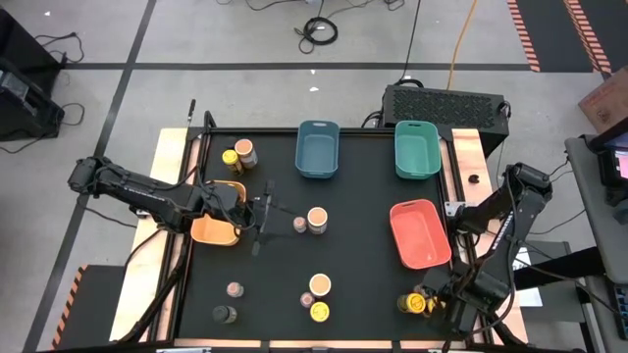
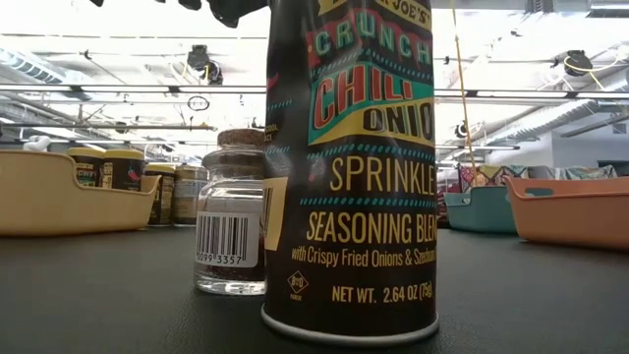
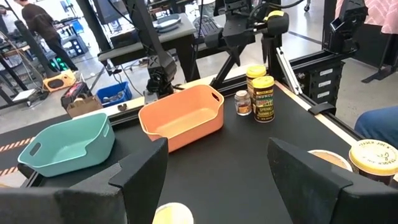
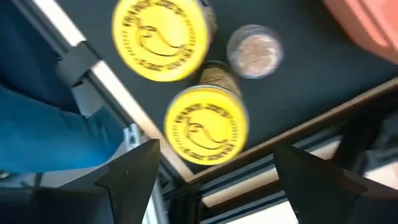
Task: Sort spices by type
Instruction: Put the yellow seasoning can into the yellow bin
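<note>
The yellow-lidded spices need to be sorted together. My right gripper should next grab a yellow-lidded jar by its body just below the lid.
Spice jars stand in loose groups on the black table [image 1: 363,265]. A peach-topped jar [image 1: 317,218] with a tiny pinkish-topped jar [image 1: 299,226] beside it stands mid-table. My left gripper [image 1: 267,211] [image 3: 217,146] is open just left of them, beside the orange bin [image 1: 218,216], touching nothing. A pale jar top [image 3: 173,213] shows low between its fingers. My right gripper [image 1: 432,302] [image 4: 216,146] is open above two yellow-lidded jars [image 4: 205,124] [image 4: 160,31] and a tiny jar [image 4: 254,51] at the near right edge.
The blue bin [image 1: 318,149] and teal bin [image 1: 417,147] sit at the far edge, and the red bin [image 1: 420,233] on the right. Other jars stand far left [image 1: 243,154], near centre [image 1: 320,286] [image 1: 320,313] and near left [image 1: 235,290] [image 1: 225,314]. A tall jar [image 2: 349,167] fills the low view.
</note>
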`<state>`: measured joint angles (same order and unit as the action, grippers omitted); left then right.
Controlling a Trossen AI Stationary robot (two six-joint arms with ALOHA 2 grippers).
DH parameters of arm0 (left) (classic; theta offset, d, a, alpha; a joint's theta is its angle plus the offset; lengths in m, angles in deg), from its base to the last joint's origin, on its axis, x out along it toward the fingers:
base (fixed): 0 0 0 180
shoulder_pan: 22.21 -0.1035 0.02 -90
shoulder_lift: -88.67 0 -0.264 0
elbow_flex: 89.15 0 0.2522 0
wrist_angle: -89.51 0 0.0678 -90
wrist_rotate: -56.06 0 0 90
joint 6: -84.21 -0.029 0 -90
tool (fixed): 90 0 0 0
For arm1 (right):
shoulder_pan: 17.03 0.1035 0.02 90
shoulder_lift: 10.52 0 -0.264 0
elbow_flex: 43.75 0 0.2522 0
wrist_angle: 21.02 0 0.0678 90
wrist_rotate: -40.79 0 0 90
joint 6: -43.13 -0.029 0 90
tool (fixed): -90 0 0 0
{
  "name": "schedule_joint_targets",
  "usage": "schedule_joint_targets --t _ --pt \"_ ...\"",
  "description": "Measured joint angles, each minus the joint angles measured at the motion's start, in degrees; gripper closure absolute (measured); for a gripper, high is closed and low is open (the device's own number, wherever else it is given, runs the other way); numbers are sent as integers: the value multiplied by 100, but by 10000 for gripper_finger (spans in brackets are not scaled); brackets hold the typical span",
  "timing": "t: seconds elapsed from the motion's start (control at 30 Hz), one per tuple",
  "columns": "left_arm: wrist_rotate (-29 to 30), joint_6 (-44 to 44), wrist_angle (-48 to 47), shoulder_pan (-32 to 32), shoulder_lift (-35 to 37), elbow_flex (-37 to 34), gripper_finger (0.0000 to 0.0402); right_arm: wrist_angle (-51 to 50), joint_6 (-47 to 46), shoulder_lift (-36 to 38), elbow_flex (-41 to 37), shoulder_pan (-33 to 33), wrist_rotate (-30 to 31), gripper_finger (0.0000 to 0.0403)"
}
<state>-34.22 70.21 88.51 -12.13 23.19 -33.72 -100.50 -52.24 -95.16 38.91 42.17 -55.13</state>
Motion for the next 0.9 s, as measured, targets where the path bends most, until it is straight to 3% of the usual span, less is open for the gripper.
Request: schedule_joint_targets --t 0.63,0.9 --pt "1 -28 -95 0 2 0 126 63 608 -337 4 0 32 94" --pt "1 -26 -97 0 2 0 126 103 794 -337 4 2 447 94"
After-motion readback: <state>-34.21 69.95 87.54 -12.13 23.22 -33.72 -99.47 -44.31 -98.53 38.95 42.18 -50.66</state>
